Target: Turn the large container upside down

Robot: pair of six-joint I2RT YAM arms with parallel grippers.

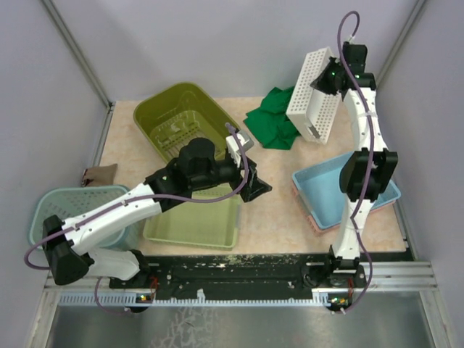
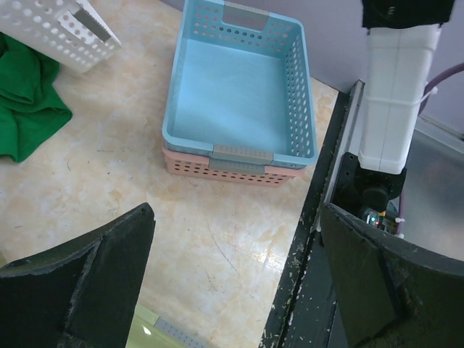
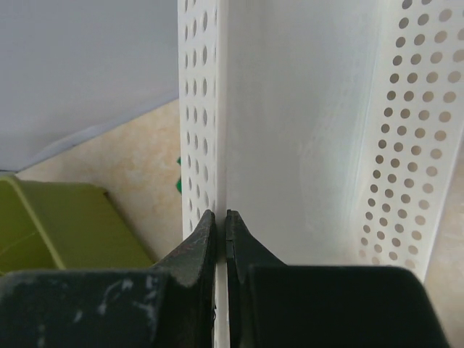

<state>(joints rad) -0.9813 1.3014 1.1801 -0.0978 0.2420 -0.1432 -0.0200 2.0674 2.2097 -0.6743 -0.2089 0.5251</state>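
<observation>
The white perforated container tilts on edge over the green cloth and would tumble onto it if my right gripper opened now, so it is too early to release. I should lower my right gripper about 6 cm and move it about 4 cm to the right first, then let go of the container.
My right gripper (image 1: 328,78) is shut on a wall of a white perforated container (image 1: 313,100) and holds it in the air, tilted on edge, over the back right of the table. In the right wrist view the fingers (image 3: 221,217) pinch its thin side wall (image 3: 290,130). One corner of it shows in the left wrist view (image 2: 58,29). My left gripper (image 1: 254,190) is open and empty, hovering mid-table; its jaws stand wide apart (image 2: 235,275) over bare tabletop.
A big olive-green basket (image 1: 181,119) stands at back left, a light green tray (image 1: 196,221) under my left arm, a teal basket (image 1: 80,206) at front left. A blue basket (image 2: 232,87) sits nested in a pink one (image 2: 217,168) at right. A green cloth (image 1: 272,119) lies just left of the white container.
</observation>
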